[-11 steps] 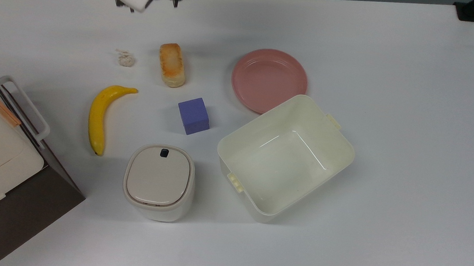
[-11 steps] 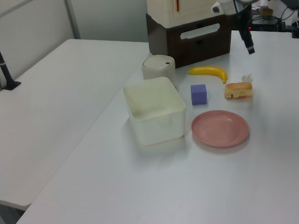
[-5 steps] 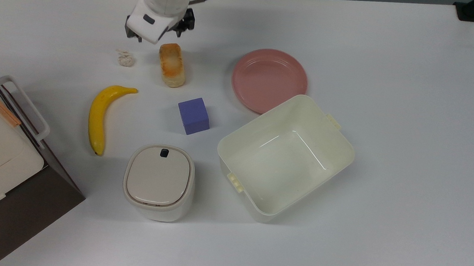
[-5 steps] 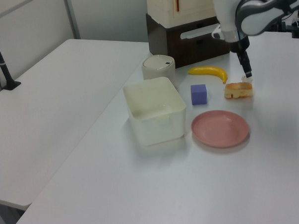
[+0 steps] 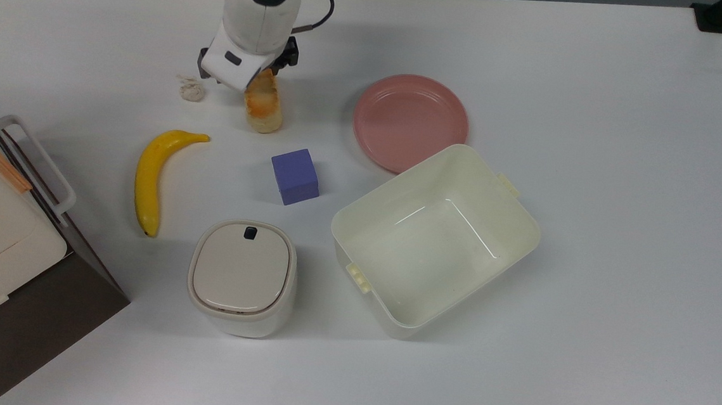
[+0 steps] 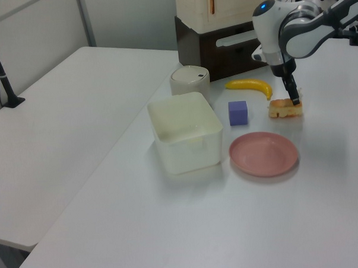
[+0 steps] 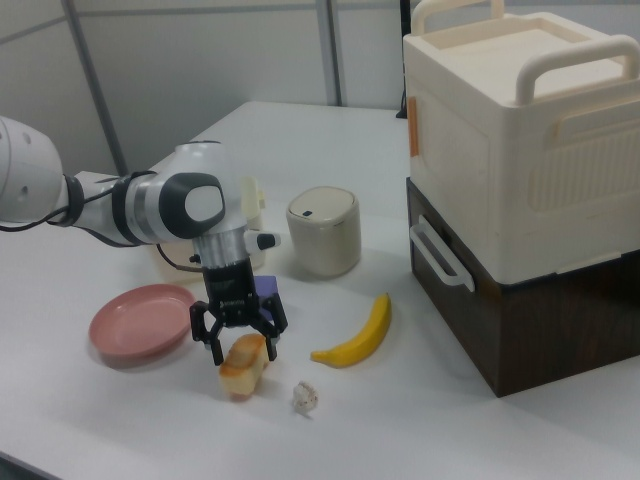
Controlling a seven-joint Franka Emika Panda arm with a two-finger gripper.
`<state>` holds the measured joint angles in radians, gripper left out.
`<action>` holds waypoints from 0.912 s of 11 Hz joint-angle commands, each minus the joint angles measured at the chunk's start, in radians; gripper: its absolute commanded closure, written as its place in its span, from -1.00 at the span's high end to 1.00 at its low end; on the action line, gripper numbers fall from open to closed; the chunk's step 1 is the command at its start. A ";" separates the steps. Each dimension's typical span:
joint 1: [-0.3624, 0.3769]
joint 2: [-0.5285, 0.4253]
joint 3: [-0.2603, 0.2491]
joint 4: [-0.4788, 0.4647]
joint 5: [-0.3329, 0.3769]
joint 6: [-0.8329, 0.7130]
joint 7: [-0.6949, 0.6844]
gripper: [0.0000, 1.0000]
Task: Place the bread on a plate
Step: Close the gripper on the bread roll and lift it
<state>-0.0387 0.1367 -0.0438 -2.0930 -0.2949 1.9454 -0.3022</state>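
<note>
The robot's gripper will next grab the bread by its narrow end (image 6: 298,110), to put it on the pink plate (image 6: 263,153).
The bread (image 5: 264,112) is a small oblong roll with a toasted orange top, lying on the white table (image 5: 591,180). My gripper (image 5: 256,82) hangs over its end nearest the top view's upper edge. In the right view the gripper (image 7: 242,343) is open, one finger on each side of the bread (image 7: 243,368), low over it. The left view has the gripper (image 6: 293,99) just above the bread (image 6: 284,110). The pink plate (image 5: 410,122) sits empty to the top view's right of the bread, also seen as a plate (image 6: 263,153) (image 7: 140,322) elsewhere.
A tiny off-white lump (image 5: 191,91) lies close to the gripper's left in the top view. A banana (image 5: 150,178), purple cube (image 5: 295,175), lidded canister (image 5: 242,277) and big cream tub (image 5: 514,194) lie nearer. A cream box on a brown cabinet (image 7: 510,160) stands at the side.
The arm came in from the table's far edge and dropped toward the bread; the gripper now straddles the roll's end. Nothing on the table has moved.
</note>
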 commanded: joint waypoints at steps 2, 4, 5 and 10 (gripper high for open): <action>0.002 0.047 -0.002 -0.018 -0.044 0.050 0.026 0.91; 0.002 0.061 -0.001 -0.016 -0.047 0.050 0.018 0.71; 0.002 0.060 -0.001 -0.015 -0.047 0.049 0.018 0.57; 0.002 0.058 -0.001 -0.007 -0.044 0.037 0.017 -1.00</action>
<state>-0.0377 0.1990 -0.0436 -2.0921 -0.3132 1.9624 -0.3020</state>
